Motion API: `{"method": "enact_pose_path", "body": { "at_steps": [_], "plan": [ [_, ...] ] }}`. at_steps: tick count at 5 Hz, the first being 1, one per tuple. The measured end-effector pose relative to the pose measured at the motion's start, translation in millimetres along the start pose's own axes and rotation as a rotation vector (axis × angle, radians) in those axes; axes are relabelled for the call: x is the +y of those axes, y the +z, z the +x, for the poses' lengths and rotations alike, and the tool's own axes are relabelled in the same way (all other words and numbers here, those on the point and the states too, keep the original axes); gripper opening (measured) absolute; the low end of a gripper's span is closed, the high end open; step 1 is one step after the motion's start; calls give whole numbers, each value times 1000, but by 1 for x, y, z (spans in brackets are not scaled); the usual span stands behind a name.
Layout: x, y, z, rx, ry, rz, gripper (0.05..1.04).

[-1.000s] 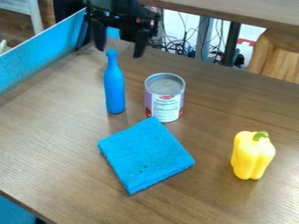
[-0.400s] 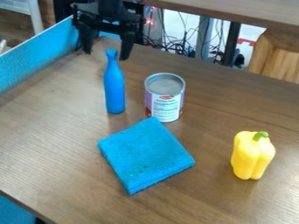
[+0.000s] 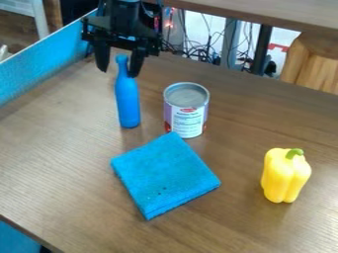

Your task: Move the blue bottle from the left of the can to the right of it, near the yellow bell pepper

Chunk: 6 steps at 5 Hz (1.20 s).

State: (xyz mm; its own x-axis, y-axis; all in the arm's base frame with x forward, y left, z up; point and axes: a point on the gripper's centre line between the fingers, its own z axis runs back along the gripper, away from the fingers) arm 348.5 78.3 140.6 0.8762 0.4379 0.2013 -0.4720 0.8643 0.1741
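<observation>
The bottle has to move across the table, so my gripper should grab the narrow neck of the blue bottle (image 3: 127, 101) next.
My gripper (image 3: 119, 70) hangs over the upper left of the table, its two fingers apart on either side of the neck of a blue bottle (image 3: 127, 101). The right finger is at or very near the neck; I cannot tell whether they touch. The bottle stands nearly upright, leaning slightly left at its top. To its right stands a metal can (image 3: 187, 110) with a white and purple label. A folded blue cloth (image 3: 165, 174) lies in front of the can and bottle.
A yellow bell pepper (image 3: 285, 175) stands at the right of the wooden table (image 3: 72, 173). A blue panel (image 3: 39, 62) runs along the table's left edge. Behind the far edge are cables, a dark post (image 3: 259, 49) and a wooden chair part (image 3: 314, 64).
The gripper has moved left, then lower and closer around the bottle's neck, its fingers coming nearer together. The bottle's top has shifted slightly left. The can, cloth and pepper have stayed still.
</observation>
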Motion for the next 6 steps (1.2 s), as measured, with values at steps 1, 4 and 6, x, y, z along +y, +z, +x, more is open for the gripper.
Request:
{"method": "enact_pose_path", "body": {
  "at_steps": [1,4,6],
  "plan": [
    [-1,-1,-1,2,-5,-8,398],
    [-15,52,-3,-35,-26,-128,349],
    [-99,122,-28,-130,-271,-244,349]
  ]
}}
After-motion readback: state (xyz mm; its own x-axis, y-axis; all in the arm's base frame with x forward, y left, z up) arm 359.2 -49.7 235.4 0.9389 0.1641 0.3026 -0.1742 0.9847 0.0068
